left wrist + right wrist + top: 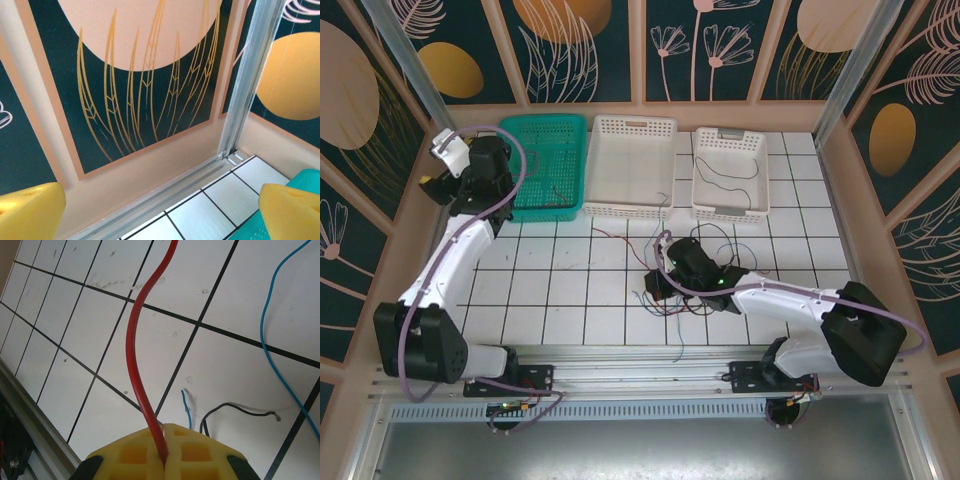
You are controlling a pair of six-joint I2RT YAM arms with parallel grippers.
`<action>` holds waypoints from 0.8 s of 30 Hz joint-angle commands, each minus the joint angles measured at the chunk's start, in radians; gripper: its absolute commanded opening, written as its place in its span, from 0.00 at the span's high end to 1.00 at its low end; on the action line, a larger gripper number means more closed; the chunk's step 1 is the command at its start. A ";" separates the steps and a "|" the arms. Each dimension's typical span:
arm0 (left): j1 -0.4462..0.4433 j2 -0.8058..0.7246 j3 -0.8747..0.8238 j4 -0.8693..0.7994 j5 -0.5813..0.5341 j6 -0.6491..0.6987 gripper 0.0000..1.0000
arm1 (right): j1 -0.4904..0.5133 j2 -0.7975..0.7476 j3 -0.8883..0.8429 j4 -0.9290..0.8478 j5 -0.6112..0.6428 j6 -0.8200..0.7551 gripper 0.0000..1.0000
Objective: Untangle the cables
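The red cable is low at the tangle and would end up beside the tangle if I opened now, so my right gripper needs to keep holding the cable and move about 3 cm up and about 3 cm outward first, then let go.
The cables lie in a loose tangle of red, blue and black wires on the white tiles at mid-table. My right gripper sits low at the tangle's left side. In the right wrist view its yellow fingers are shut on a red cable, which runs up and away over the tiles. A blue cable, a short blue end and a black cable lie beside it. My left gripper is raised at the back left corner, open with nothing between its fingers, facing the wall.
A green basket stands at the back left, beside the left arm, its corner by the left fingers. Two white baskets stand at the back; the right one holds a thin dark cable. Walls enclose the table.
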 commanded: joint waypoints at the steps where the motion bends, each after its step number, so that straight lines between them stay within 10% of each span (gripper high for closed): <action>1: 0.004 -0.061 -0.034 0.066 0.085 -0.035 0.01 | 0.012 0.011 0.047 0.022 -0.004 -0.025 1.00; 24: 0.004 -0.117 -0.051 -0.077 0.596 -0.073 0.02 | 0.008 0.146 0.229 0.005 -0.008 -0.088 0.98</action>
